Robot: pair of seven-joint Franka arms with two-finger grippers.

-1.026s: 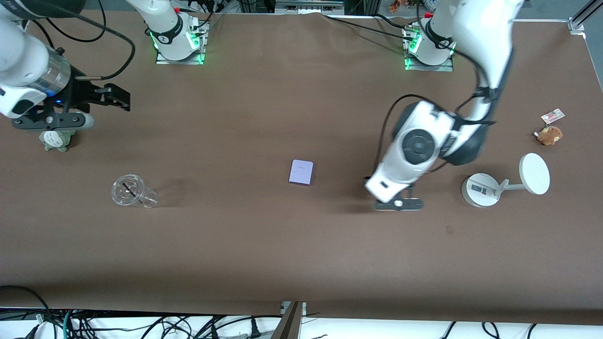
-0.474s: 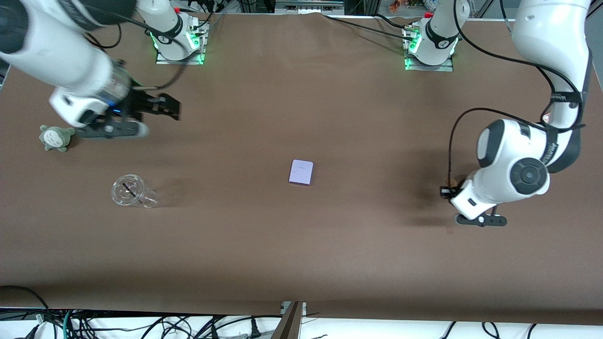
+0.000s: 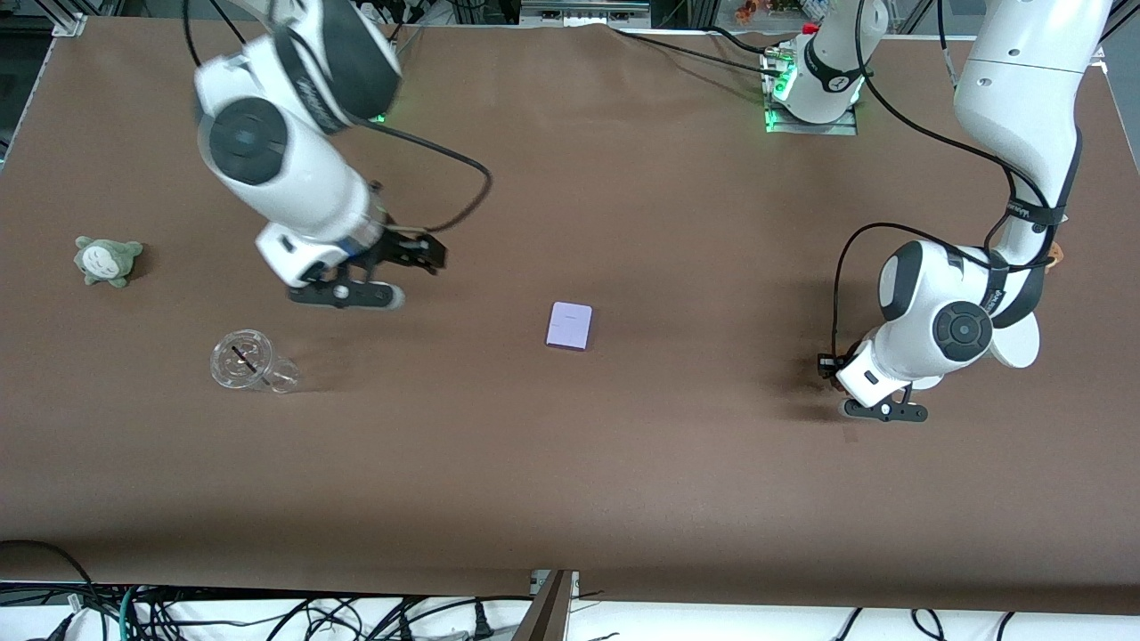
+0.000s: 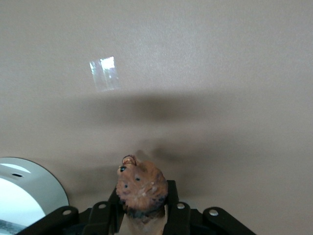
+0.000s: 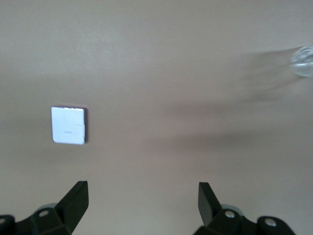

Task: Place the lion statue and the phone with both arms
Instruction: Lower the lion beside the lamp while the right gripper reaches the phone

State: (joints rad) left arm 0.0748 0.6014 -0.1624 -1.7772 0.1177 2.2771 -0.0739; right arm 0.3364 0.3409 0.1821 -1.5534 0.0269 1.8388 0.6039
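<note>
The lion statue [image 4: 142, 186] is low over the table beside the stand and would lie there, so the left gripper needs to let go of it now.
The orange-brown lion statue [image 4: 142, 186] is pinched head-up between the jaws of my left gripper [image 4: 143, 198], which is shut on it. That left gripper [image 3: 826, 364] hangs low over the brown table beside the white stand; the arm hides the statue in the front view. The pale-lavender phone [image 3: 570, 325] lies flat in the middle of the table, untouched. My right gripper [image 3: 430, 255] is open and holds nothing. It is over the table between the phone and the right arm's end. In the right wrist view the phone [image 5: 69, 125] lies ahead of the right gripper [image 5: 142, 196], off to one side.
A grey-green plush [image 3: 107, 260] sits at the right arm's end of the table. Nearer the camera than it, a clear cup [image 3: 249, 363] stands upright. The white round-based stand [image 3: 1018, 348] is mostly hidden by the left arm, and its base [image 4: 27, 193] shows in the left wrist view.
The right arm swung from beside the grey-green plush toward the middle of the table, gripper still open. The left arm carried the lion statue toward its own end, stopping beside the stand.
</note>
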